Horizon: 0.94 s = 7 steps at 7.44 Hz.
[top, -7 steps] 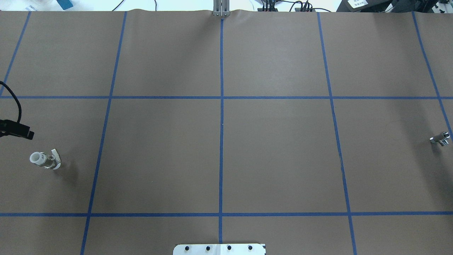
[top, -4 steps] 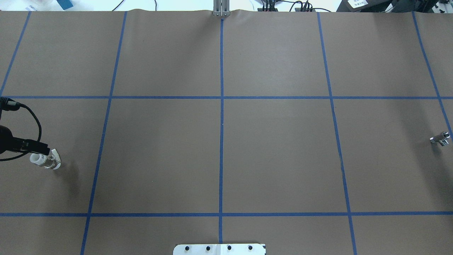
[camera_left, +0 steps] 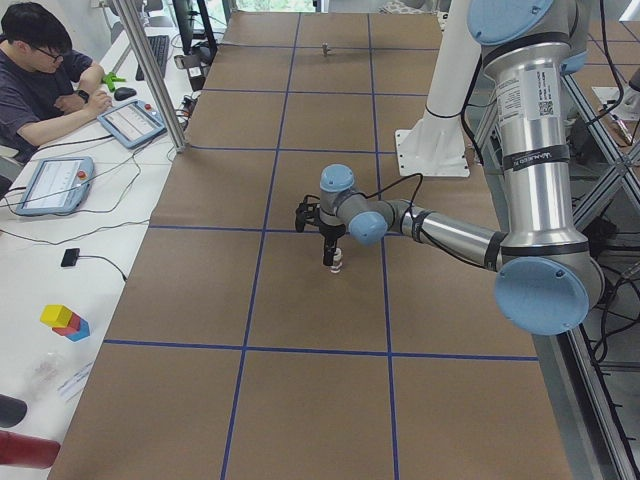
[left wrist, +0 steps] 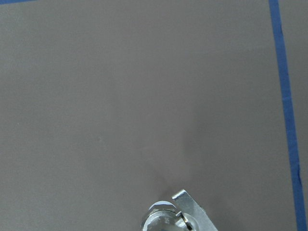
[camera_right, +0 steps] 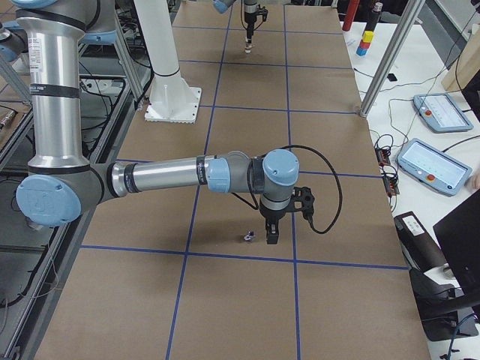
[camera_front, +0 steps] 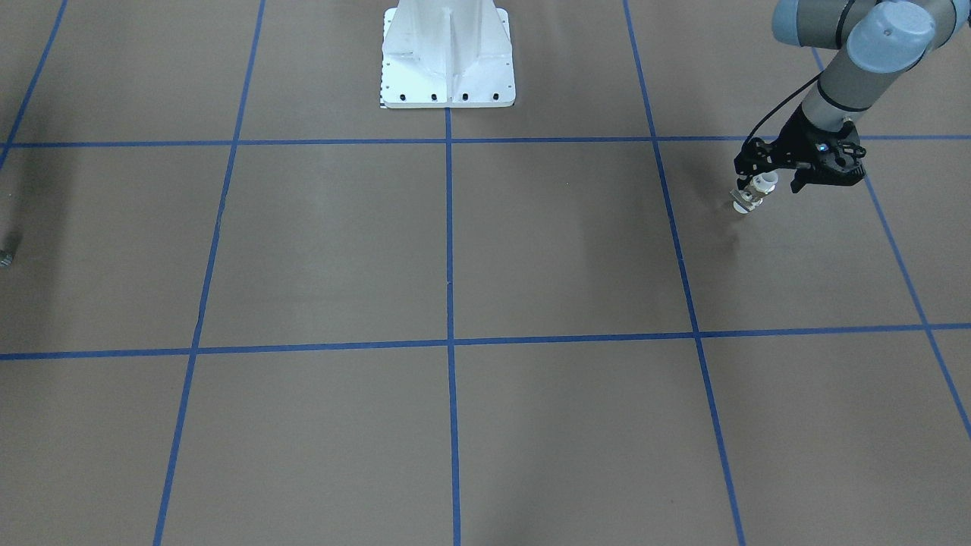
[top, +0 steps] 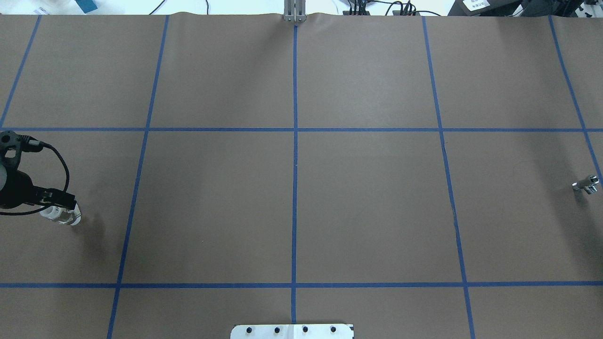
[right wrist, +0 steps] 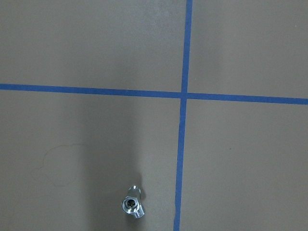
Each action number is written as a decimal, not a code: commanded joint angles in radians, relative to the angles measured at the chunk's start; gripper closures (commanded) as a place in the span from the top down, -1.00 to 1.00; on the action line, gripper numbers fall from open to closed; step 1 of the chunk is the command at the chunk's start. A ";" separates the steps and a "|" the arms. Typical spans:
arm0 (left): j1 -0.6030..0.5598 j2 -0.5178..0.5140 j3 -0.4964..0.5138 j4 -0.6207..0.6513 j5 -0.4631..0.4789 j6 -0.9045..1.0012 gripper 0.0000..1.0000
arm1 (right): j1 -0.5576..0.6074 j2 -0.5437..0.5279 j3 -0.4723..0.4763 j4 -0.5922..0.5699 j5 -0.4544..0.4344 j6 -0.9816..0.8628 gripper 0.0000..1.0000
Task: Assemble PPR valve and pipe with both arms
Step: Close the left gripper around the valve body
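The PPR valve should be put together with the pipe, so my left gripper should grab the valve by its top collar [camera_front: 763,182] [left wrist: 162,214] next.
The PPR valve [top: 62,215] stands upright on the brown table at the far left, its white collar on top and its flat lever to one side. It also shows in the front view [camera_front: 751,197] and at the bottom edge of the left wrist view [left wrist: 175,217]. My left gripper [camera_front: 768,182] hangs over it, open, with a finger on each side of the top collar; in the overhead view [top: 59,203] it covers the valve's top. The silvery pipe [top: 585,184] lies at the far right, also in the right wrist view [right wrist: 133,207]. My right gripper [camera_right: 270,236] hovers beside the pipe [camera_right: 247,238]; I cannot tell whether it is open or shut.
The white pedestal [camera_front: 447,53] stands at the robot's side of the table, mid-width. Blue tape lines [top: 294,165] divide the brown paper into squares. An operator [camera_left: 45,70] sits with tablets beside the table's far long edge.
My left gripper has come in from the left edge and moved down-right over the valve, now covering its top. The valve and the pipe have not moved.
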 commanded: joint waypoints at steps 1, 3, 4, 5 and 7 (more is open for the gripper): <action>0.010 -0.005 0.012 0.003 -0.006 0.001 0.66 | 0.000 0.003 -0.001 0.000 -0.001 0.000 1.00; 0.010 -0.004 0.016 0.003 -0.011 0.003 0.59 | 0.000 0.004 -0.001 0.000 -0.002 0.000 1.00; 0.010 -0.001 0.015 0.003 -0.012 0.004 0.57 | 0.000 0.006 -0.001 0.000 -0.002 0.000 1.00; 0.010 0.001 0.013 0.003 -0.012 0.003 0.40 | 0.000 0.006 -0.001 0.000 -0.002 0.001 1.00; 0.010 0.007 0.012 0.004 -0.012 0.001 -0.43 | 0.000 0.006 -0.001 0.000 -0.004 0.001 1.00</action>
